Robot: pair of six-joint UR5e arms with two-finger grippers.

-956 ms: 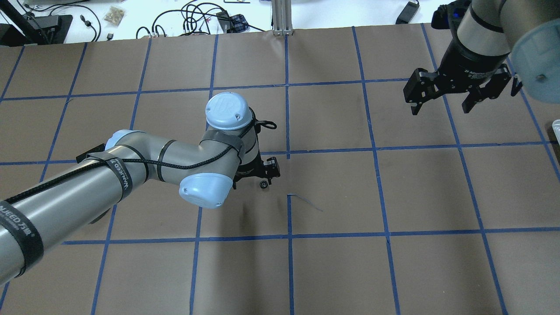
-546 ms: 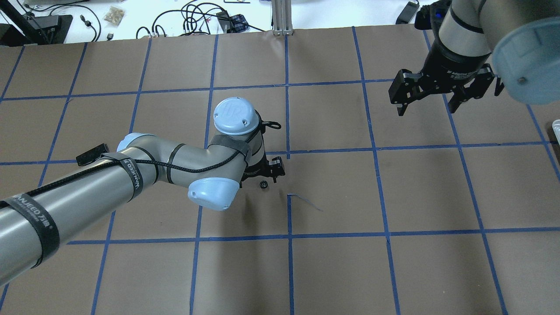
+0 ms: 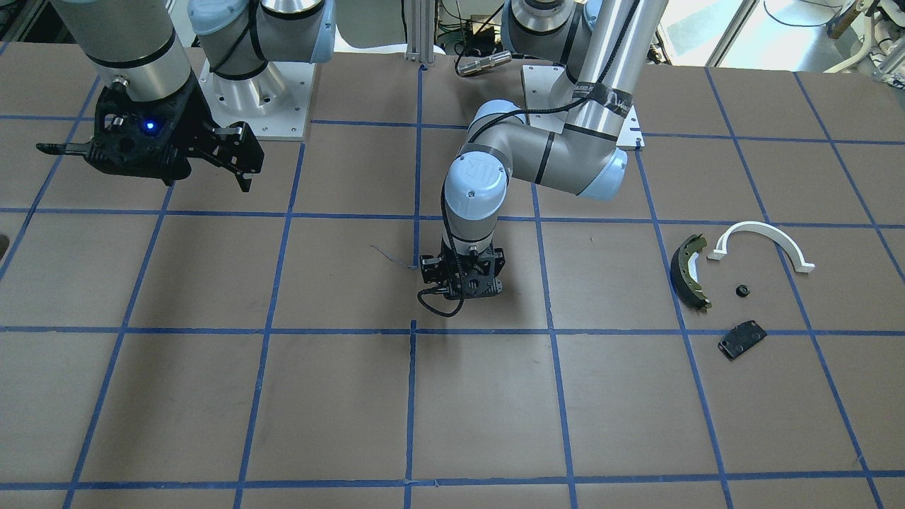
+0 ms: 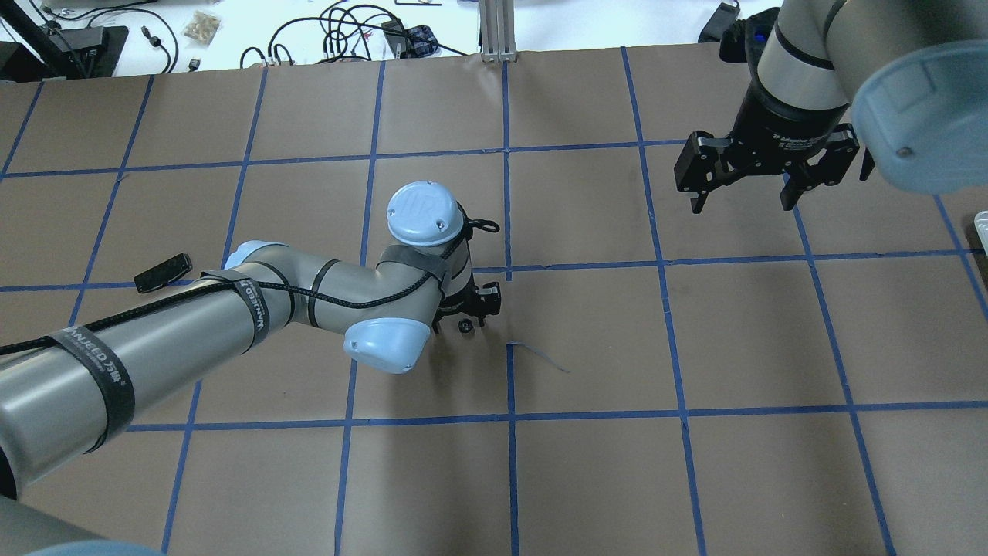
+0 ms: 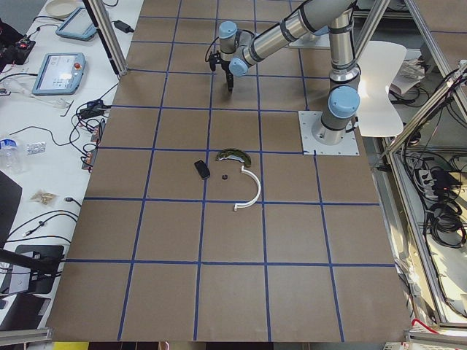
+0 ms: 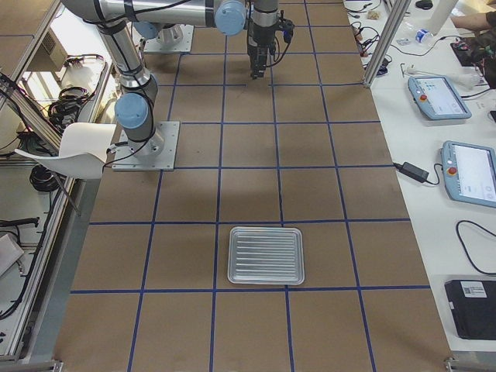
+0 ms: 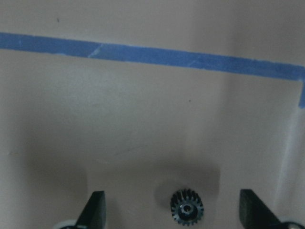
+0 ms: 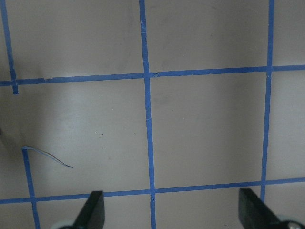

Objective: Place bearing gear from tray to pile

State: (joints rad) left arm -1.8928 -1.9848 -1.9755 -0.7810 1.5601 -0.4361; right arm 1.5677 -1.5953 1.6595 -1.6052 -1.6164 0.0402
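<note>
I next need to grab the bearing gear by its toothed rim (image 7: pixel 175 209) with my left gripper. Then I need to put it on the pile with my left gripper.
The bearing gear (image 4: pixel 465 326) is a small black toothed wheel lying flat on the brown table. In the left wrist view the gear (image 7: pixel 187 207) lies between the two open fingers. My left gripper (image 3: pixel 463 283) is open, pointing down, low over the gear and not closed on it. The pile lies apart to the robot's left: an olive-edged brake shoe (image 3: pixel 689 272), a white half-ring arc (image 3: pixel 762 242), a flat black plate (image 3: pixel 742 339) and a small black part (image 3: pixel 742 290). My right gripper (image 4: pixel 745 185) is open and empty, high over the far right of the table.
A ribbed metal tray (image 6: pixel 266 255) sits on the robot's right side, with nothing showing in it. The table is brown paper with a blue tape grid (image 4: pixel 508 266). A loose strip of tape (image 4: pixel 540 357) lies near the gear. Cables lie beyond the far edge.
My left wrist has shifted slightly right above the gear, which has stayed put on the table. My right gripper has moved slightly left, still open.
</note>
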